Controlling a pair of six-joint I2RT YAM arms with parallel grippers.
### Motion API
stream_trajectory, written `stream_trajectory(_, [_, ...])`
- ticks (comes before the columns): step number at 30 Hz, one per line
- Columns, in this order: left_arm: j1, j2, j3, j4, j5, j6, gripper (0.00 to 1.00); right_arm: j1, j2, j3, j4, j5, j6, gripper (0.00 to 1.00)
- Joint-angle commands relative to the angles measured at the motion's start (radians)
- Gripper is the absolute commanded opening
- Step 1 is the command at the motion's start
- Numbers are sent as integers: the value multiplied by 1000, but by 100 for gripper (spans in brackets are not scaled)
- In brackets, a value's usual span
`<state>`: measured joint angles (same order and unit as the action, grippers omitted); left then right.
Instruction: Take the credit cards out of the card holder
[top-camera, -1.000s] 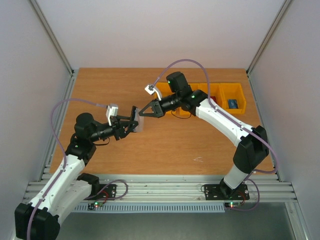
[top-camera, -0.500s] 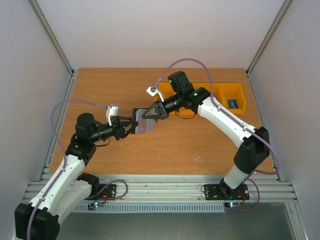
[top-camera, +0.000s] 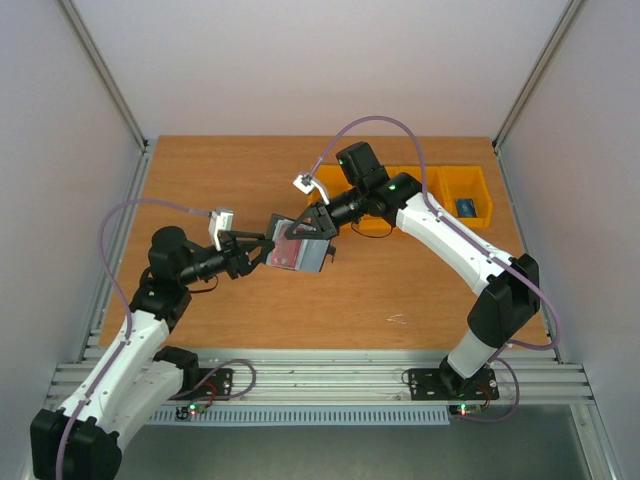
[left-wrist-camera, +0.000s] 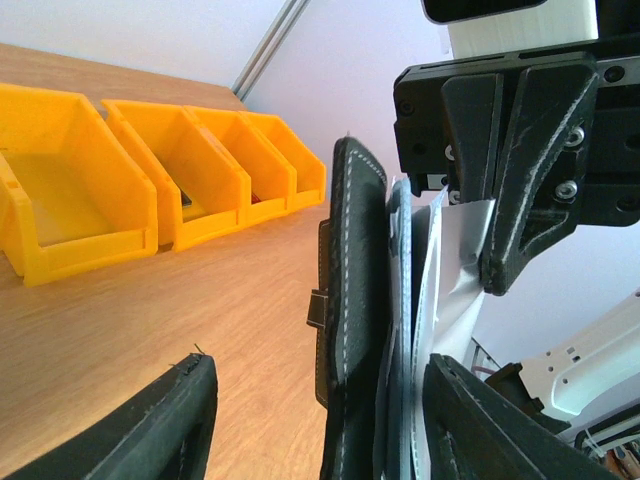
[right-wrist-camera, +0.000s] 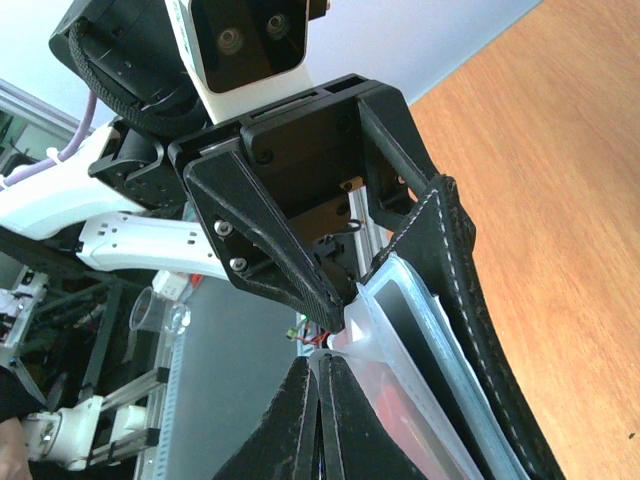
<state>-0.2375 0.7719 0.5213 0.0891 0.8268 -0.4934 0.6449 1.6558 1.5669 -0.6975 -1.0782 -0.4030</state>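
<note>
The red card (right-wrist-camera: 386, 408) should stay free to take out. My left gripper needs to grab the card holder's black cover edge-on, opposite my right gripper.
The card holder (top-camera: 312, 256) hangs in the air above the table's middle, between both grippers. Its black cover (left-wrist-camera: 355, 300) stands edge-on between my left gripper's (left-wrist-camera: 320, 368) spread fingers, close to the right finger (left-wrist-camera: 470, 420) and well apart from the left one. My right gripper (right-wrist-camera: 320, 362) is shut on a corner of the holder's clear plastic sleeve (right-wrist-camera: 372, 325). A red credit card (right-wrist-camera: 386, 408) shows inside that sleeve, and also in the top view (top-camera: 289, 246). In the top view the left gripper (top-camera: 266, 250) meets the right gripper (top-camera: 302, 226) at the holder.
A row of yellow bins (top-camera: 466, 194) stands at the table's back right, also in the left wrist view (left-wrist-camera: 70, 205). Something small and blue (top-camera: 466, 207) lies in the rightmost bin. The right arm's cable (top-camera: 372, 125) arcs over the table.
The left gripper's jaws have widened. The card holder has swung open and lower, now showing its grey face and the red card, with the right gripper still pinching the sleeve.
</note>
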Motion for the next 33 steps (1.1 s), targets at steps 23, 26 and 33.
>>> stream_trajectory(23, [-10, 44, -46, 63, 50, -53, 48, 29, -6, 34, 71, -78, 34, 1])
stream_trajectory(26, [-11, 44, -49, 86, 64, -55, 48, 30, 0, 36, 79, -83, 35, 1])
stream_trajectory(33, [-12, 42, -78, 264, 169, -113, 25, 30, 18, 32, 85, -85, 26, 1])
